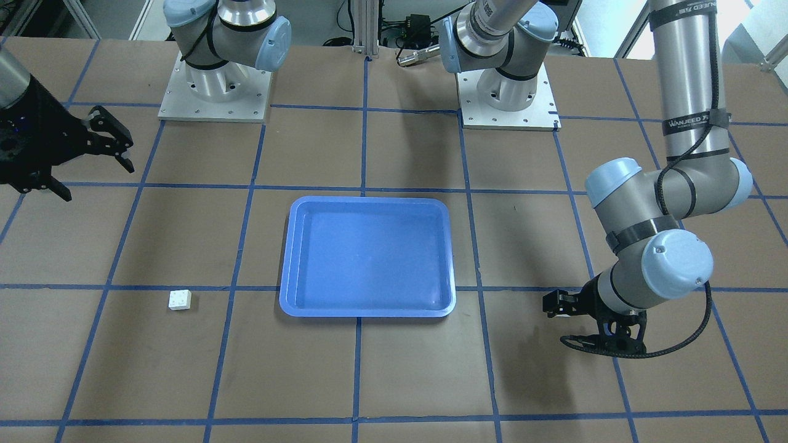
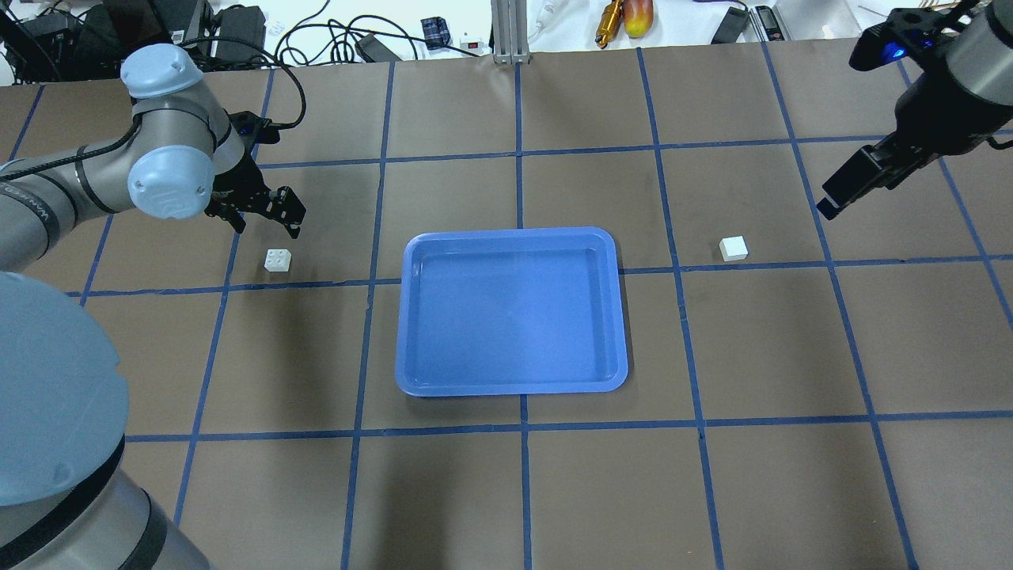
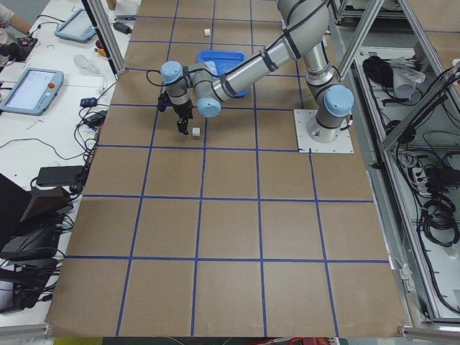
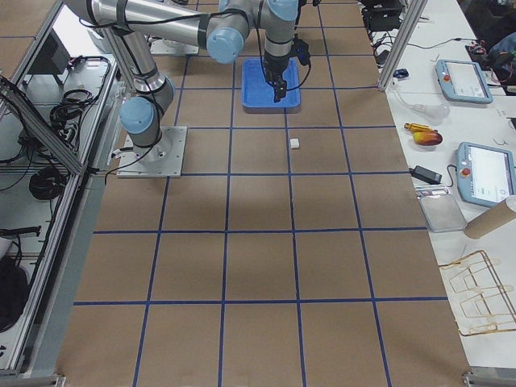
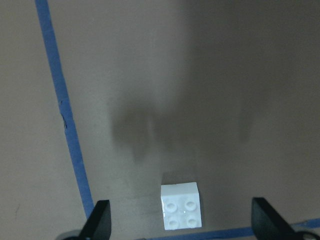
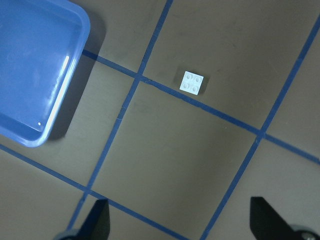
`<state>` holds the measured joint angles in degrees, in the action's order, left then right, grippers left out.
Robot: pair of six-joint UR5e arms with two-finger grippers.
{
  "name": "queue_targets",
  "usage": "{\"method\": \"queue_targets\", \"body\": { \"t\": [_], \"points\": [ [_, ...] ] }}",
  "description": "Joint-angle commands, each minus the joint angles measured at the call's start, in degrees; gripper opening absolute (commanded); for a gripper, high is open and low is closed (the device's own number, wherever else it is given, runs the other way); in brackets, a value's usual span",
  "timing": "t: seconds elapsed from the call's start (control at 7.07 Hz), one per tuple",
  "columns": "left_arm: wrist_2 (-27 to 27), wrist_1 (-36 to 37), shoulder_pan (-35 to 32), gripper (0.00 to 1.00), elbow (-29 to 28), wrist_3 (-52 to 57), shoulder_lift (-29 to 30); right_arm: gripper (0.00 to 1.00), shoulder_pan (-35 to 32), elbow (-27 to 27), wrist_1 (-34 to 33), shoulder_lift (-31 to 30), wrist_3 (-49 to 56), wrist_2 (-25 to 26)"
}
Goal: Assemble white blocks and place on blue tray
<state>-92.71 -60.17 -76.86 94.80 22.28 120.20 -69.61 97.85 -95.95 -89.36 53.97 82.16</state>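
The right gripper grabs the white block by its plain sides next, which leaves the white block's studded top [image 6: 192, 81] free for assembling.
The blue tray [image 2: 511, 378] lies empty at the table's middle. One white block [image 2: 278, 260] sits on the table to the tray's left. My left gripper [image 2: 267, 222] hovers open just above and behind it. In the left wrist view the block [image 5: 181, 206] lies between the open fingertips [image 5: 98, 221]. The other white block [image 2: 734, 248] sits to the tray's right, and also shows in the front view [image 1: 180, 299]. My right gripper [image 2: 851, 186] is open and empty, raised well behind and to the right of it. The right wrist view shows that block [image 6: 192, 82] far below, next to a crossing of tape lines.
Blue tape lines [image 2: 520, 158] grid the brown table. Cables and tools [image 2: 625, 16] lie along the far edge. The arm bases [image 1: 215, 92] stand on the robot's side. Operator tablets [image 3: 29, 90] lie on side benches.
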Motion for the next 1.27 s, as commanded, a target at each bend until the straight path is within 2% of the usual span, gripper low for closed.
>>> {"method": "queue_targets", "body": {
  "t": [0.0, 0.14, 0.28, 0.42, 0.71, 0.99, 1.13],
  "points": [
    [0.0, 1.0, 0.0, 1.0, 1.3, 1.6, 0.9, 1.0, 4.0, 0.0, -2.0, 5.1, 17.4, -5.9],
    [-0.1, 1.0, 0.0, 1.0, 1.9, 1.5, 1.0, 1.0, 5.1, 0.1, -3.8, 7.2, 25.8, -7.2],
    [-0.1, 1.0, 0.0, 0.89, 2.1, 1.5, 1.2, 1.0, 5.8, 0.1, -5.6, 9.8, 35.7, -8.3],
    [-0.1, 1.0, 0.0, 0.85, 2.1, 0.9, 1.2, 1.0, 6.9, 0.1, -6.3, 12.5, 43.9, -11.6],
    [-0.2, 0.8, 0.0, 0.59, 2.1, -0.7, 0.8, 1.0, 7.8, -0.1, -8.9, 18.8, 59.1, -15.3],
    [0.0, 0.2, 0.0, 0.33, 2.1, -1.4, 0.6, 1.0, 7.7, 0.1, -10.5, 22.2, 65.3, -16.8],
    [0.5, 0.2, 0.0, 0.27, 1.9, -3.4, 0.6, 1.0, 7.7, 0.1, -10.7, 24.1, 69.4, -20.2]
  ]
}}
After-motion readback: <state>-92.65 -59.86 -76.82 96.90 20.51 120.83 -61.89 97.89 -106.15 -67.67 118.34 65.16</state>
